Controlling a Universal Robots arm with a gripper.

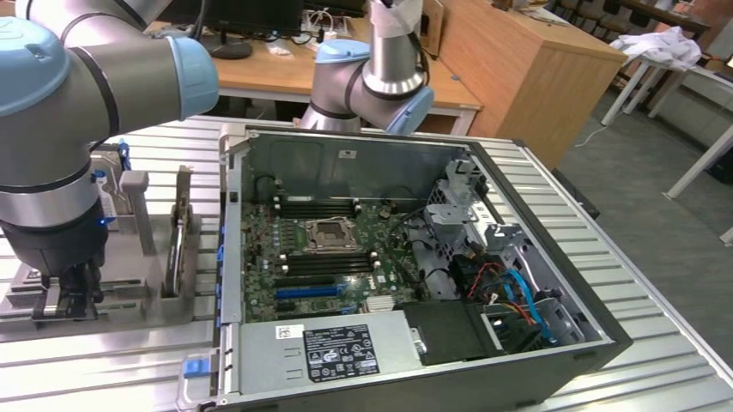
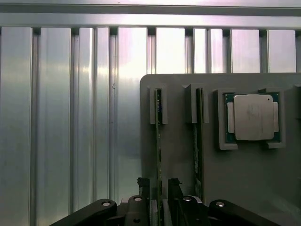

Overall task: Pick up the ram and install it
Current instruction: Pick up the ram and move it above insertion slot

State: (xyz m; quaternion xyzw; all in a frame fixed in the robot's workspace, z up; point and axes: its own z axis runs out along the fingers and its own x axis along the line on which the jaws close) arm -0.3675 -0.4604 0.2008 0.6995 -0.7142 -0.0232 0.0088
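Holder clips close around the ram (image 2: 159, 141) at its ends, so the robot's gripper should next grab the ram by its open middle part (image 2: 159, 209), where the gripper's fingers fit.
The ram (image 2: 159, 141) is a thin green stick standing on edge in a slotted grey holder plate (image 2: 176, 89). My gripper (image 2: 159, 186) is open and straddles the stick's middle, with one dark fingertip (image 2: 142, 183) on each side and a small gap to the stick. A second stick (image 2: 198, 141) stands parallel beside it in its own slot. In the exterior view my gripper (image 1: 69, 296) hangs low over the holder (image 1: 126, 296) at that view's left, beside the open computer case (image 1: 572, 283). The motherboard's long black slots (image 1: 326, 206) lie inside the case.
A silver-capped processor (image 2: 254, 117) sits in a pocket of the holder beyond the second stick. The ribbed aluminium table (image 2: 70, 117) surrounds the holder. A second robot arm (image 1: 378, 77) stands behind the case. Inside the case are a power supply (image 1: 338, 348) and blue cables (image 1: 521, 292).
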